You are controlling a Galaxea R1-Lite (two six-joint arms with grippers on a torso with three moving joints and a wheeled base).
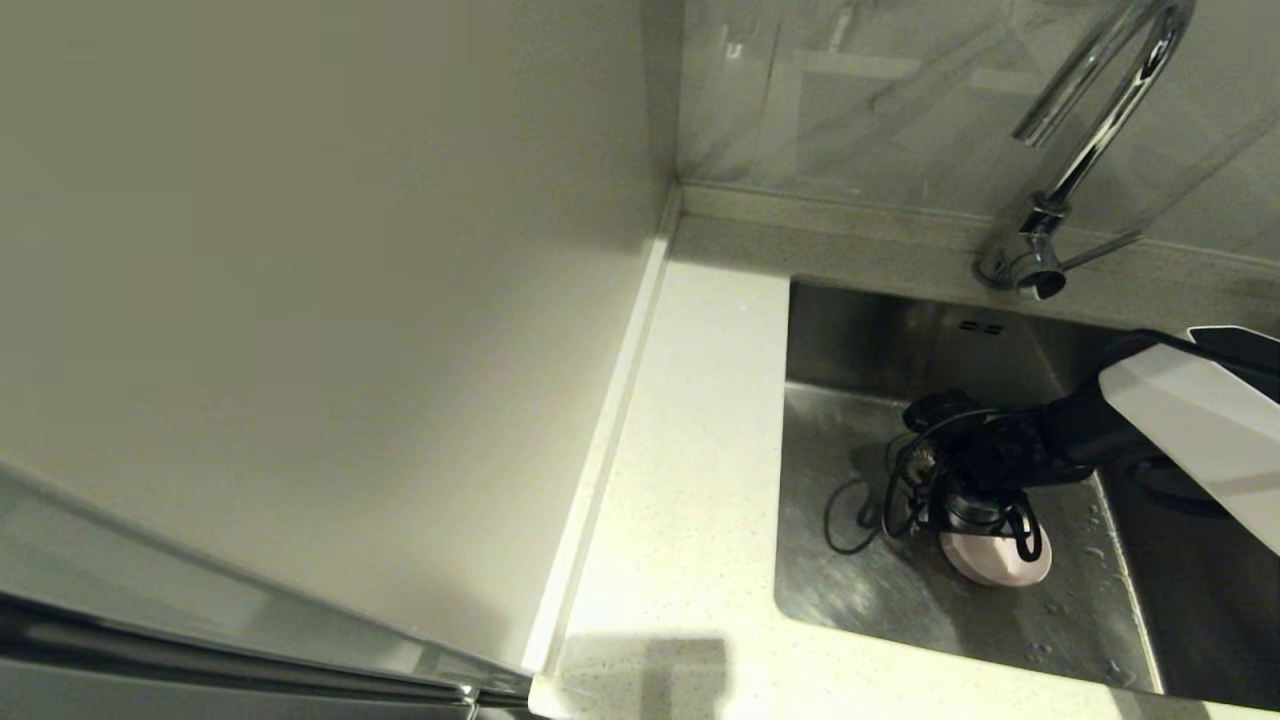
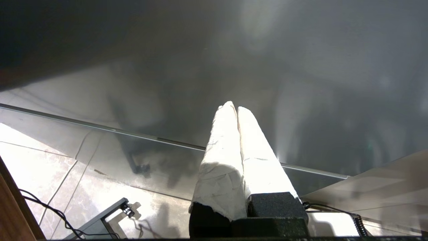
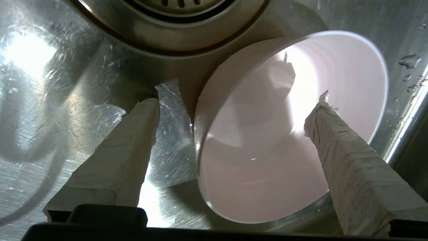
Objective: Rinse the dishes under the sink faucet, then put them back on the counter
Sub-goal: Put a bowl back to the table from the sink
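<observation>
The right gripper will next grab the pale pink bowl [image 3: 267,160] by its rim [image 3: 211,128] to bring it back to the counter.
A pale pink bowl [image 1: 1000,562] rests on the floor of the steel sink [image 1: 860,600], beside the round drain strainer [image 3: 174,20]. My right gripper [image 1: 965,510] reaches down into the basin right over it. In the right wrist view the right gripper [image 3: 234,102] is open and straddles the rim of the bowl [image 3: 267,160]. One taped finger [image 3: 351,167] is over the bowl's inside and the other [image 3: 130,144] is outside, over bare steel. Neither finger visibly presses the rim. The left gripper [image 2: 234,108] is shut on nothing, away from the sink.
The chrome faucet [image 1: 1090,130] stands behind the middle of the sink's back edge, its lever pointing right. The off-white counter [image 1: 690,450] runs along the sink's left side, bounded by a cream wall panel [image 1: 300,300]. Water drops dot the sink floor [image 1: 1090,580]. The wrist cable [image 1: 850,520] loops just left of the gripper.
</observation>
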